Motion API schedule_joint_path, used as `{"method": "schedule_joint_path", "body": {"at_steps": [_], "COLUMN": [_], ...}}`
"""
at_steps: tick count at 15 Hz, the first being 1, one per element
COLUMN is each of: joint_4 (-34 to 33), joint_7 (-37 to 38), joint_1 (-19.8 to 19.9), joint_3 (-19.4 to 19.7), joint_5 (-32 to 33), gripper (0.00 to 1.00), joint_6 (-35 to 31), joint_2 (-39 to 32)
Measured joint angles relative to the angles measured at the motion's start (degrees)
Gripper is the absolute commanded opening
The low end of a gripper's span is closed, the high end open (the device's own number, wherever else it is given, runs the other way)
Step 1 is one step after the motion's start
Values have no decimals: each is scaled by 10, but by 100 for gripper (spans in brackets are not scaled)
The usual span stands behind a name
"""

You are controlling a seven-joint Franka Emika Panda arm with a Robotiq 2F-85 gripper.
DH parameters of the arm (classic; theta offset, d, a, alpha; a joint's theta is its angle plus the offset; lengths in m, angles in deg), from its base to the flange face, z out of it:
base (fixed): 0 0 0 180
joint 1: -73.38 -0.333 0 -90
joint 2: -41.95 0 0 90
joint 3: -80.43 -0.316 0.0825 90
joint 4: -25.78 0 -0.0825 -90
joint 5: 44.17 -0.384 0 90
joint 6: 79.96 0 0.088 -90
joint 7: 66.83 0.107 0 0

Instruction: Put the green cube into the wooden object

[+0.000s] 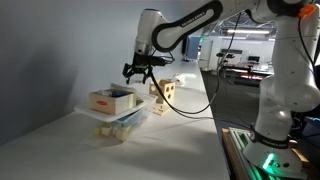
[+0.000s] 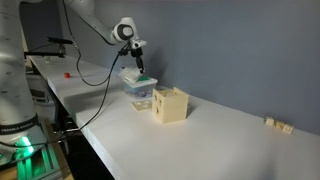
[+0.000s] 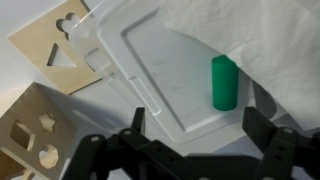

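The green block (image 3: 225, 83) is still beyond the gap between both fingers in the wrist view, so my gripper should move down about 5 cm and outward about 3 cm first, before closing on the block.
The green cube (image 3: 225, 82) shows in the wrist view and the second exterior view, as a small green block with rounded ends on a clear plastic lid (image 3: 160, 70). My gripper (image 3: 198, 132) is open and empty above it, with the block just beyond the gap between the fingers. The wooden object (image 3: 35, 135) is a pale wood box with shaped holes, at the lower left of the wrist view. It also stands on the table in both exterior views (image 1: 168, 92) (image 2: 170, 105), beside the gripper (image 1: 140, 68) (image 2: 138, 65).
A flat wooden panel with cut-out shapes (image 3: 58, 45) lies near the lid. A low open box with a red label (image 1: 112, 100) sits on a clear plastic container (image 1: 122, 122) (image 2: 140, 92). Small wooden pieces (image 2: 278, 124) lie far along the table. The table edge is close.
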Motion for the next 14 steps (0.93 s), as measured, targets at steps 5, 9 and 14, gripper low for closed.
{"method": "schedule_joint_path", "body": {"at_steps": [5,9,14], "joint_4": [-49,-79,-103], "joint_7": [28,45,56], "joint_1": [-46,-67,-82], "joint_3": [21,48,68], "joint_5": [1,5,5], "gripper": [100,66,30], "joint_6": [14,34,54], "joint_2": [-56,-92,-123]}}
